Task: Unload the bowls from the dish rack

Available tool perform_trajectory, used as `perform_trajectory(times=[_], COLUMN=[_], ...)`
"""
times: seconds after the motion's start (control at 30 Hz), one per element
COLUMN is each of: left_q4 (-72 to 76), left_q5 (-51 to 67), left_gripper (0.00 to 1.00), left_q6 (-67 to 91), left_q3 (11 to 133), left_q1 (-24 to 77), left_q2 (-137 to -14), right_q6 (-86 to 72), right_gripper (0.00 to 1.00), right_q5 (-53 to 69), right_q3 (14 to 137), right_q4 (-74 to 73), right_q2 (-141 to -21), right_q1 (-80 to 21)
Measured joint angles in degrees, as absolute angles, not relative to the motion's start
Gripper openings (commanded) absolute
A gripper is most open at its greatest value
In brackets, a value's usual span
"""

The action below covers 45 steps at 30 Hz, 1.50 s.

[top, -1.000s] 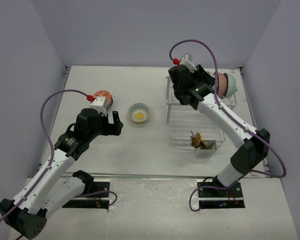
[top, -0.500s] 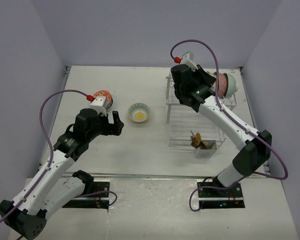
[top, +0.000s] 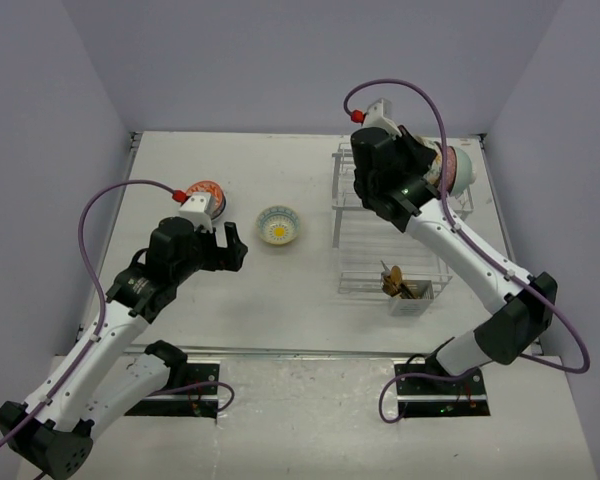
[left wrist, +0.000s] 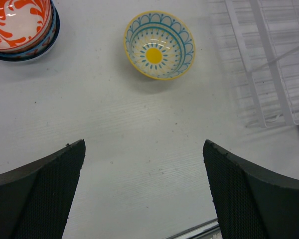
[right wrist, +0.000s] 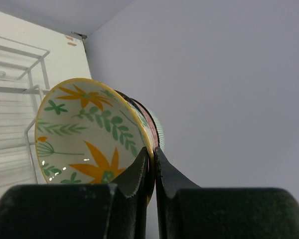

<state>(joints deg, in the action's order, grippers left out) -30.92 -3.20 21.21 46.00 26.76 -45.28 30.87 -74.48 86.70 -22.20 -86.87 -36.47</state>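
My left gripper is going to grab the cream bowl's rim next, across from my right gripper. That keeps the bowl's bottom free for stacking.
The white wire dish rack [top: 388,232] stands at the right. Bowls stand on edge at its far right end [top: 453,168]. My right gripper [top: 432,165] is there, shut on the rim of the front bowl [right wrist: 84,134], cream with a yellow rim, orange flowers and green leaves. A pink-red bowl [right wrist: 148,117] and a pale teal one [right wrist: 160,133] stand close behind it. My left gripper [top: 235,245] is open and empty above the table [left wrist: 144,191]. A yellow-and-blue bowl [top: 279,225] [left wrist: 159,45] sits on the table. A red-orange bowl stacked on a blue one [top: 206,190] [left wrist: 17,20] sits at the left.
A small white cutlery caddy [top: 408,292] holding utensils hangs on the rack's near right corner. The rack's wires [left wrist: 269,59] lie right of my left gripper. Walls close the table at the back and both sides; the right wall is close behind the racked bowls.
My right arm has shifted a little to the right and back at the racked bowls, its elbow swinging outward. The left arm and the table bowls have not moved.
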Motion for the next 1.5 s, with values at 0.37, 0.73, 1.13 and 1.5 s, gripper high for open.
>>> perform_trajectory(times=[0.37,0.73,1.13,1.5], left_q4=[-30.89,-30.65,-25.32,-24.21], left_q5=[-3.25,-3.16,6.00,-6.48], left_gripper=[1.00,1.00,1.00,0.81], left_q6=[21.23,21.34,25.28,29.65], left_q3=[45.74,45.47,57.10,82.54], left_q1=[26.76,26.76,28.80,42.61], left_q2=[-45.32,-45.19,-50.15,-74.11], right_q6=[29.52,15.55,-7.31,-17.21], right_gripper=[0.00,0.00,0.00,0.00], right_q5=[-73.69,-69.49,-40.53,-19.99], right_q3=[87.00,98.50,110.93,103.04], right_q4=[-21.89,-37.76,-56.88,-53.69], right_q2=[-85.43,-85.84,-85.73,-83.00], right_q1=[-38.04,-38.61,-39.13,-40.69])
